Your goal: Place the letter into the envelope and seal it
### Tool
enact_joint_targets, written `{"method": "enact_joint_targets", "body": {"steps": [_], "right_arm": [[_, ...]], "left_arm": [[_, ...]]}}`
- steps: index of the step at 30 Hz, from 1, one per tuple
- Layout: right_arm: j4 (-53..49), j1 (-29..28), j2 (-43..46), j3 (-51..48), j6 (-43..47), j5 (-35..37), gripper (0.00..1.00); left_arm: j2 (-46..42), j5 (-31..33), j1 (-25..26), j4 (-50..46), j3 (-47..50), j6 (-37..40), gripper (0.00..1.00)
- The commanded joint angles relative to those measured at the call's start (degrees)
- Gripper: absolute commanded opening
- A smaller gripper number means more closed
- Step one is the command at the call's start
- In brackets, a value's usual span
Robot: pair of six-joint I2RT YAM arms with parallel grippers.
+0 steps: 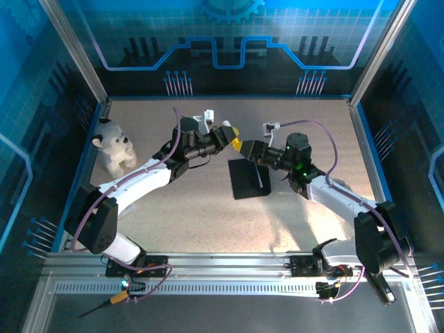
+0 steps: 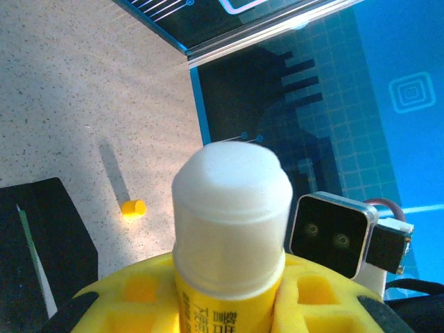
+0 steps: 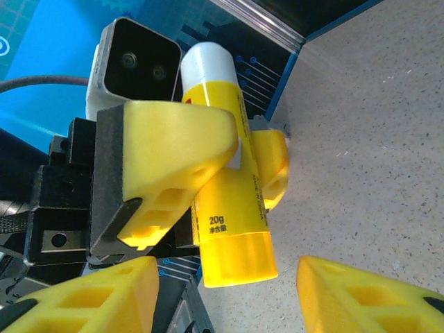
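My right gripper grips the yellow glue stick (image 3: 232,201) by its bottom end (image 3: 238,260) next, since that leaves the white end free to seal the envelope.
The black envelope (image 1: 246,179) lies flat mid-table, and a thin white, green-edged strip of the letter (image 1: 262,182) shows along it. The left wrist view has the envelope (image 2: 48,236) at lower left with the letter's edge (image 2: 33,257). My left gripper (image 1: 234,141) hangs above the envelope's far edge, shut on a yellow glue stick (image 3: 232,201) with its cap off and its white glue end bare (image 2: 232,201). My right gripper (image 3: 229,305) faces it, open. Its yellow fingers (image 3: 361,298) stand on either side of the stick's bottom end without touching it.
A white plush dog (image 1: 114,149) sits at the far left. A small yellow piece (image 2: 133,207) lies on the speckled table beyond the envelope. Blue walls with metal posts close in the back and sides.
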State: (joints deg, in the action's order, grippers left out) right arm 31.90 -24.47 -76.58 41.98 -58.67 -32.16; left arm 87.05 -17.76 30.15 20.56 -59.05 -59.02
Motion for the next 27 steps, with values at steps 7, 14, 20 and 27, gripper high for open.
{"method": "enact_joint_targets", "body": {"steps": [7, 14, 20, 27], "right_arm": [[9.3, -1.7, -3.5, 0.4, -3.0, 0.9, 0.55], [12.7, -2.0, -4.3, 0.1, -3.9, 2.9, 0.50], [12.9, -2.1, -4.4, 0.1, -4.1, 3.9, 0.36], [15.0, -2.5, -5.4, -0.4, -5.2, 4.2, 0.24]], "left_arm": [[-1.4, 0.7, -0.2, 6.4, 1.6, -4.1, 0.00], [-1.5, 1.1, 0.3, 7.6, 2.7, -4.9, 0.00], [-1.4, 1.4, 0.3, 7.6, 3.0, -4.8, 0.00], [-1.4, 1.5, 0.4, 7.5, 3.0, -4.3, 0.03]]}}
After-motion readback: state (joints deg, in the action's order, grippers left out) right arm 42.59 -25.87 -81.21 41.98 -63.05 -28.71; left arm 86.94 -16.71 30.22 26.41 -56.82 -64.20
